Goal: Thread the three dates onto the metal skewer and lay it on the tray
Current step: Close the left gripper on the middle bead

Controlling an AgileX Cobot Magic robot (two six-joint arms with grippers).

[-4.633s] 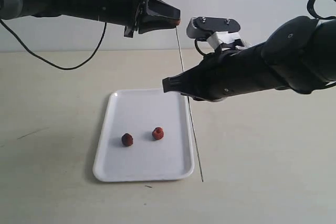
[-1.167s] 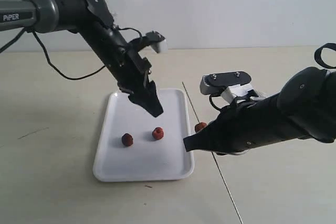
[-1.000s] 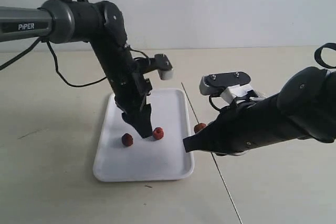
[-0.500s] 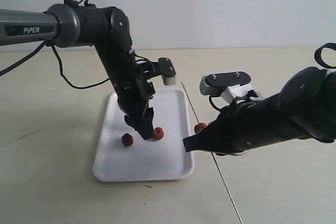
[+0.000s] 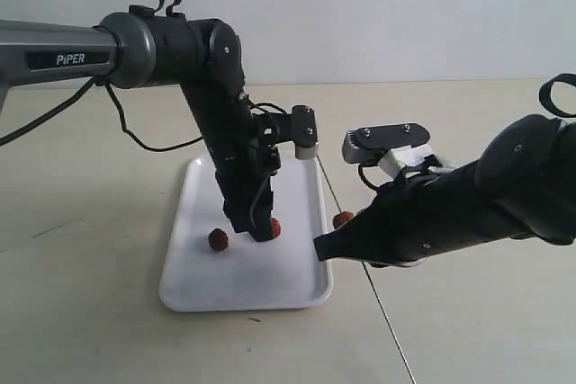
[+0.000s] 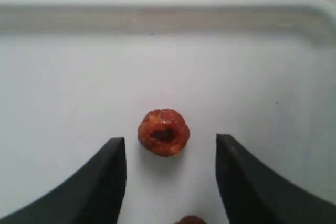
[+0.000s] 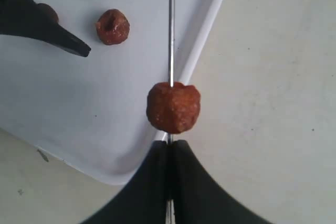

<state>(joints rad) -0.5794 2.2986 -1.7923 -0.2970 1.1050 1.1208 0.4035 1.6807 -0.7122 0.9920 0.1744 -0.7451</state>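
Note:
I should next grab the redder date by its round sides with my left gripper. Its hole then stays free to slide onto the metal skewer.
The white tray point(image 5: 193, 276) carries two loose dates: a dark one point(image 5: 217, 239) and a redder one point(image 5: 274, 227). My left gripper point(image 5: 259, 233) points down at the tray, open. The redder date point(image 6: 163, 132) lies just ahead of the gap between its fingertips point(image 6: 113, 163), untouched. The edge of the other date point(image 6: 190, 220) shows closer in. My right gripper point(image 5: 322, 249) is shut on the metal skewer point(image 5: 322, 173), beside the tray's right rim. The third date point(image 7: 173, 107) is threaded on the skewer point(image 7: 171, 24), just ahead of the shut fingers of the right gripper point(image 7: 169, 144).
The skewer's long tail point(image 5: 396, 343) runs back under the right arm toward the table's front edge. The left arm's black cable point(image 5: 135, 137) hangs over the table behind the tray. Bare beige tabletop point(image 5: 81, 312) surrounds the tray.
My left arm has swung down and rightward over the tray, bringing its open fingers to the redder date. The right arm and skewer have moved lower.

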